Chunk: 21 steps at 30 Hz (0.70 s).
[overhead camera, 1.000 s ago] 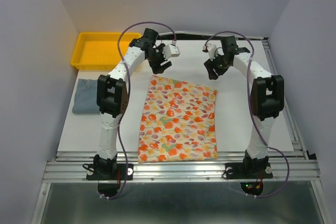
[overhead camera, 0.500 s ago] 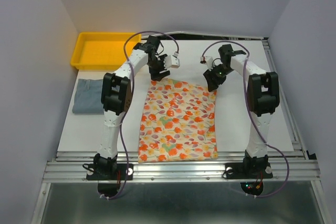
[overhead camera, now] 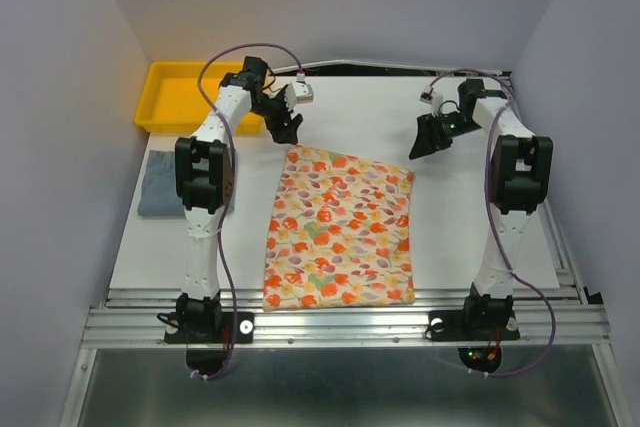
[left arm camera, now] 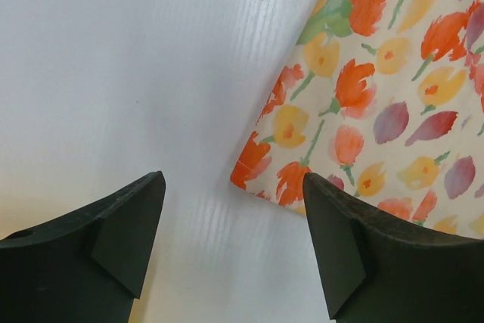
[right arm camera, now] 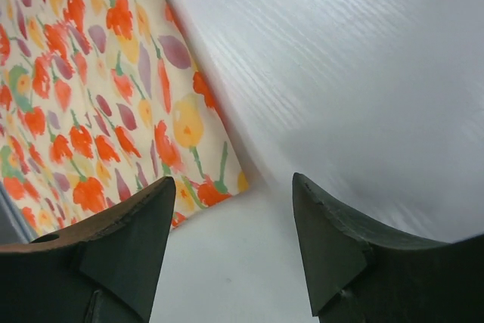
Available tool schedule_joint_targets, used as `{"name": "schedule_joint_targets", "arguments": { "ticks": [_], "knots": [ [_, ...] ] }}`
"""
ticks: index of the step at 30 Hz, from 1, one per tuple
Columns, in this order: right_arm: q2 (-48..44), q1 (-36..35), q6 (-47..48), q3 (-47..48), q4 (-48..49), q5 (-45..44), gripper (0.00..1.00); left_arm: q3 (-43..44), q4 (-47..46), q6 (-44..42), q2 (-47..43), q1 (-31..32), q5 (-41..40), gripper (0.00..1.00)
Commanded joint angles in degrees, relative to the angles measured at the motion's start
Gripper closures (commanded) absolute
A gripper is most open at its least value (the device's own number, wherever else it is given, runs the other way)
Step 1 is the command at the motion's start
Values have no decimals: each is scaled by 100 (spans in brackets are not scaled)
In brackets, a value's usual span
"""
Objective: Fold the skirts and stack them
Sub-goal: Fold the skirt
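Next, my right gripper grabs the floral skirt's far corner beside it. The floral skirt's far edge then folds over toward the skirt's near edge.
The floral skirt (overhead camera: pixel 340 227), cream with orange, red and yellow flowers, lies flat in the middle of the white table. Its far left corner shows in the left wrist view (left arm camera: pixel 363 104), its far right corner in the right wrist view (right arm camera: pixel 113 111). The blue-grey skirt (overhead camera: pixel 165 183) lies folded at the left, partly behind the left arm. My left gripper (overhead camera: pixel 284 130) is open and empty just beyond the far left corner. My right gripper (overhead camera: pixel 421 142) is open and empty just beyond and right of the far right corner. Neither touches the cloth.
A yellow plastic tray (overhead camera: pixel 190 97) sits at the far left corner of the table, close behind the left gripper. Grey walls close in both sides. A metal rail (overhead camera: pixel 340 307) runs along the near edge.
Both grippers have moved outward and down toward the floral skirt's far corners: the left gripper to the left toward the tray, the right gripper to the right. The skirt has not moved.
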<state>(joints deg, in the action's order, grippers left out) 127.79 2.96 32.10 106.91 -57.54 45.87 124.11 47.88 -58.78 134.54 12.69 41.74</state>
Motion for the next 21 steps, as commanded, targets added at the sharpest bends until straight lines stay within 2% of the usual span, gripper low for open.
{"name": "schedule_joint_targets", "arguments": {
  "ticks": [1,9,14,17,21],
  "knots": [
    [54,-129,-563,-529,425,844,30,306,-41,744,247,-196,1125,14],
    [62,-129,-714,-1330,1034,678,29,324,-244,1167,591,-355,1197,15],
    [97,-129,-652,-1542,1175,511,35,420,-270,1238,784,-355,1100,19],
    [203,-129,-678,-1489,1184,546,38,464,-235,1212,854,-355,1152,24],
    [247,-129,-661,-1445,1227,494,48,526,-95,1071,907,-355,1197,34]
  ]
}}
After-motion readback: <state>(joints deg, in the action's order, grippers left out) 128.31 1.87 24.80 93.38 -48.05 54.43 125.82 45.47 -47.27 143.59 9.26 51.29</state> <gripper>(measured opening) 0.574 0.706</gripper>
